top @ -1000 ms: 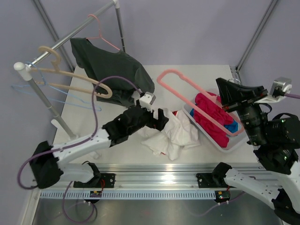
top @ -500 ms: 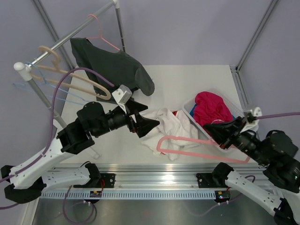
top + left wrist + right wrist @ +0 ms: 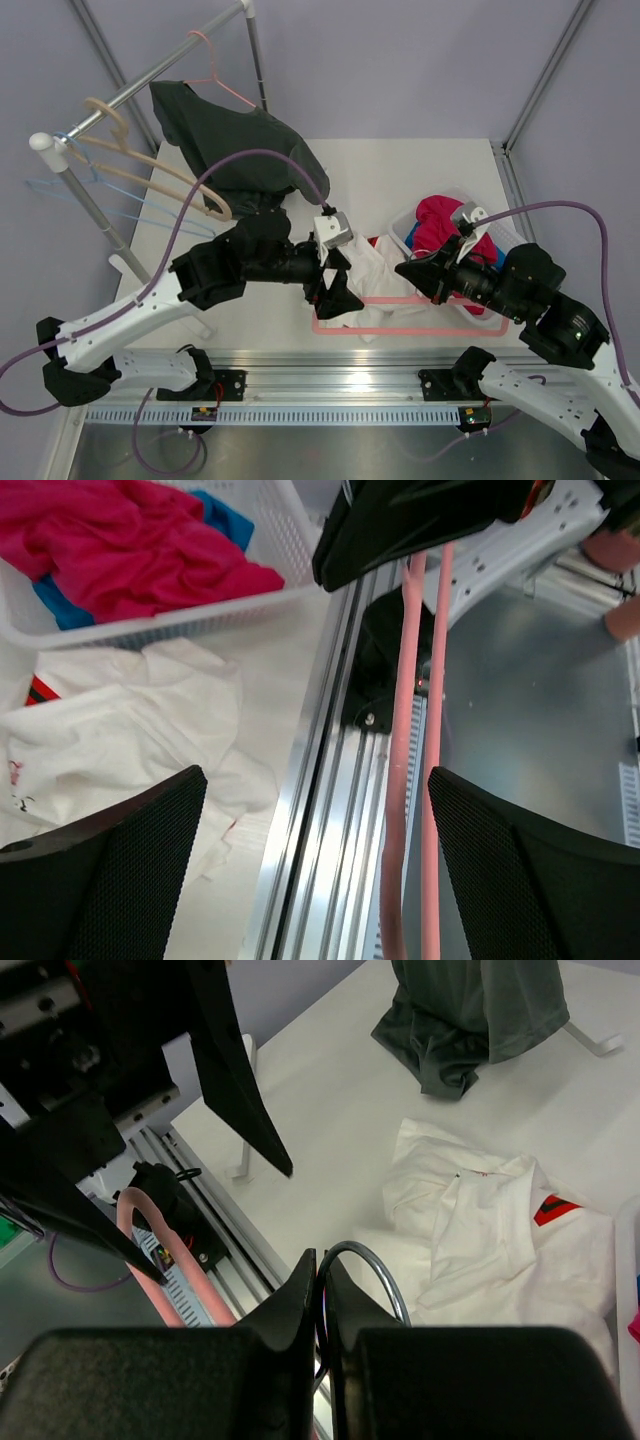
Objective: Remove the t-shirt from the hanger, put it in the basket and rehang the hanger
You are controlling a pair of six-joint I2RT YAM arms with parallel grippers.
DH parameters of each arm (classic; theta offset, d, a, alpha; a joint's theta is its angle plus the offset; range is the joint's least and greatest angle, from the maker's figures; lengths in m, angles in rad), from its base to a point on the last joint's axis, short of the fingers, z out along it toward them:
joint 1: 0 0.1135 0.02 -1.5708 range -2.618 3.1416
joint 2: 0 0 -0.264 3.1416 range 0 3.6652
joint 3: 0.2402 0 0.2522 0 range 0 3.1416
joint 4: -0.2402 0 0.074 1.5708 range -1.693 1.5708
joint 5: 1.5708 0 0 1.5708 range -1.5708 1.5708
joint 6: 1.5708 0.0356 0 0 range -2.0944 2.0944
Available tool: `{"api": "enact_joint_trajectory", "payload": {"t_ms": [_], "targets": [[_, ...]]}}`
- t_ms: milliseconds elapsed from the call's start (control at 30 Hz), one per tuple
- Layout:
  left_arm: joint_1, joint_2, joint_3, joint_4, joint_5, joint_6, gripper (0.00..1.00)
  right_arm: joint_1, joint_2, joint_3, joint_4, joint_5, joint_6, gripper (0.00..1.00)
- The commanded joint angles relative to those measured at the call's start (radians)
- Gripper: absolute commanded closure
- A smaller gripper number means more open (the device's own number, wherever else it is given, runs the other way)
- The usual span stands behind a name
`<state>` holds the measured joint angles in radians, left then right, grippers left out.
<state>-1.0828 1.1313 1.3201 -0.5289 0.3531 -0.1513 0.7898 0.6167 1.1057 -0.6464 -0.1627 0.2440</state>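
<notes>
The left gripper takes hold of the salmon-pink hanger [image 3: 395, 300] by its bars next, so the metal hook stays free for hanging.
The white t-shirt [image 3: 385, 268] lies crumpled on the table, off the hanger, its red graphic partly showing. It also shows in the left wrist view [image 3: 120, 735] and the right wrist view [image 3: 490, 1245]. The salmon-pink hanger [image 3: 395, 300] hangs level over the shirt's near edge and the front rail. My right gripper [image 3: 406, 271] [image 3: 322, 1260] is shut on its metal hook [image 3: 372, 1258]. My left gripper [image 3: 337, 297] [image 3: 315, 780] is open at the hanger's left end. The pink bars [image 3: 408, 730] run between its fingers, close to the right one.
A white basket [image 3: 403, 228] [image 3: 200, 615] with magenta and blue garments stands right of the shirt. A dark grey t-shirt [image 3: 240, 150] hangs on the clothes rack [image 3: 150, 75] at back left, beside a beige hanger [image 3: 150, 165] and a light-blue wire hanger [image 3: 60, 190]. An aluminium rail [image 3: 330, 365] borders the near edge.
My right arm has swung the bare hanger from above the basket down to the table's front. My left gripper has moved right to the hanger's left end. The t-shirt has stayed on the table.
</notes>
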Motion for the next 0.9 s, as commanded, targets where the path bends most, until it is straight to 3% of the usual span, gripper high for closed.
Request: {"api": "enact_joint_trajectory", "payload": {"t_ms": [0, 167, 267, 300, 433, 467, 500, 633, 833, 867], "targets": [[-0.023, 0.045, 0.027, -0.005, 0.050, 0.058, 0.09, -0.001, 0.041, 0.011, 0.090, -0.032, 0.000, 1.00], [-0.057, 0.094, 0.034, 0.029, 0.099, 0.053, 0.21, -0.001, 0.032, -0.052, 0.181, -0.031, -0.032, 1.00], [-0.060, 0.094, 0.033, 0.049, 0.177, 0.039, 0.33, -0.001, 0.022, -0.087, 0.232, -0.046, -0.058, 1.00], [-0.062, 0.093, 0.031, 0.053, 0.184, 0.033, 0.41, -0.001, 0.020, -0.099, 0.240, -0.046, -0.064, 1.00], [-0.062, 0.071, 0.024, 0.073, 0.195, 0.007, 0.51, -0.001, 0.000, -0.130, 0.290, -0.049, -0.084, 1.00], [-0.062, 0.070, 0.018, 0.073, 0.198, 0.001, 0.56, -0.001, -0.005, -0.141, 0.306, -0.055, -0.087, 1.00], [-0.062, 0.068, 0.014, 0.075, 0.201, -0.004, 0.69, -0.001, -0.015, -0.154, 0.318, -0.066, -0.089, 1.00], [-0.062, 0.073, -0.001, 0.076, 0.218, -0.033, 1.00, -0.001, -0.029, -0.175, 0.367, -0.074, -0.091, 1.00], [-0.062, 0.053, -0.022, 0.075, 0.164, -0.051, 1.00, -0.001, -0.034, -0.175, 0.376, -0.061, -0.092, 1.00], [-0.063, 0.050, -0.027, 0.076, 0.135, -0.056, 1.00, -0.001, -0.032, -0.170, 0.373, -0.052, -0.091, 0.95]]}}
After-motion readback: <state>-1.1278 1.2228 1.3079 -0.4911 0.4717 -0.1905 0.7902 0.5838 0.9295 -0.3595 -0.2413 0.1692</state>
